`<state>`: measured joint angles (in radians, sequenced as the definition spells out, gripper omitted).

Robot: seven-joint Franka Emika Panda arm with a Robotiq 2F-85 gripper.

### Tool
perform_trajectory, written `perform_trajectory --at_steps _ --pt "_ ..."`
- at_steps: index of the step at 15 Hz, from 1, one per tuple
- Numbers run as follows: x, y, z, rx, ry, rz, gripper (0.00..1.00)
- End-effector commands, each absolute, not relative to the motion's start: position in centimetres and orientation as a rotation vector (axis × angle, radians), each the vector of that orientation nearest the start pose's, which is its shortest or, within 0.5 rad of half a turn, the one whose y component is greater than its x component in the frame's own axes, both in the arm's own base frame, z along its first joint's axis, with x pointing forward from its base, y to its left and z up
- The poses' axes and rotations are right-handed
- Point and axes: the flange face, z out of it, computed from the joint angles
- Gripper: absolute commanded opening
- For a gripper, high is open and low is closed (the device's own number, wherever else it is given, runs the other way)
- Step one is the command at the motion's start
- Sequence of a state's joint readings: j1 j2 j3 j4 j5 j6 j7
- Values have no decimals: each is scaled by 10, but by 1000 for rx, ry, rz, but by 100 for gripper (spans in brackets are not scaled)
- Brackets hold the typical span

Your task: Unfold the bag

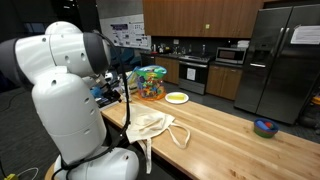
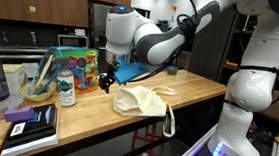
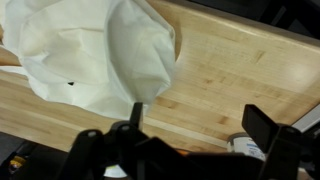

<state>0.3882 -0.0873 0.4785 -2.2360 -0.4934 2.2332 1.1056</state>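
Observation:
The cream cloth bag has a folded layer to draw open, so my gripper should next grip the bag by its loose corner point(image 3: 140, 92) on the colourful packet's side.
The cream cloth bag point(image 2: 141, 99) lies crumpled and folded on the wooden table point(image 2: 194, 89), near its front edge. One strap point(image 2: 169, 121) hangs over the edge. The bag also shows in an exterior view point(image 1: 150, 125) and fills the upper left of the wrist view point(image 3: 90, 50). My gripper point(image 2: 106, 81) hovers low just beside the bag's end, on the side of the colourful packet. In the wrist view the gripper point(image 3: 200, 125) is open, with wood and part of a white bottle showing between the fingers. One finger sits next to a hanging corner of the bag.
A colourful packet point(image 2: 76, 61), a small bottle point(image 2: 66, 88), a bowl with utensils point(image 2: 41, 86) and a dark book point(image 2: 30, 132) stand close to the gripper. A white plate with something yellow on it and a blue bowl point(image 1: 265, 127) sit farther along the table.

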Motion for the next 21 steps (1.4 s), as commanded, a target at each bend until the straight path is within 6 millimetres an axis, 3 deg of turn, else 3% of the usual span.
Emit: perform_trajectory --at_steps 1,8,16,17,19,21 --pt "357 369 416 -3310 9 -731 100" --pt "385 346 401 -3360 79 -713 100" --pt "407 338 355 -3435 64 -549 100" --pt "409 337 350 -3441 58 -530 75" --pt "411 339 344 -3439 46 -507 69" --pt "413 341 345 -3429 29 -512 53"
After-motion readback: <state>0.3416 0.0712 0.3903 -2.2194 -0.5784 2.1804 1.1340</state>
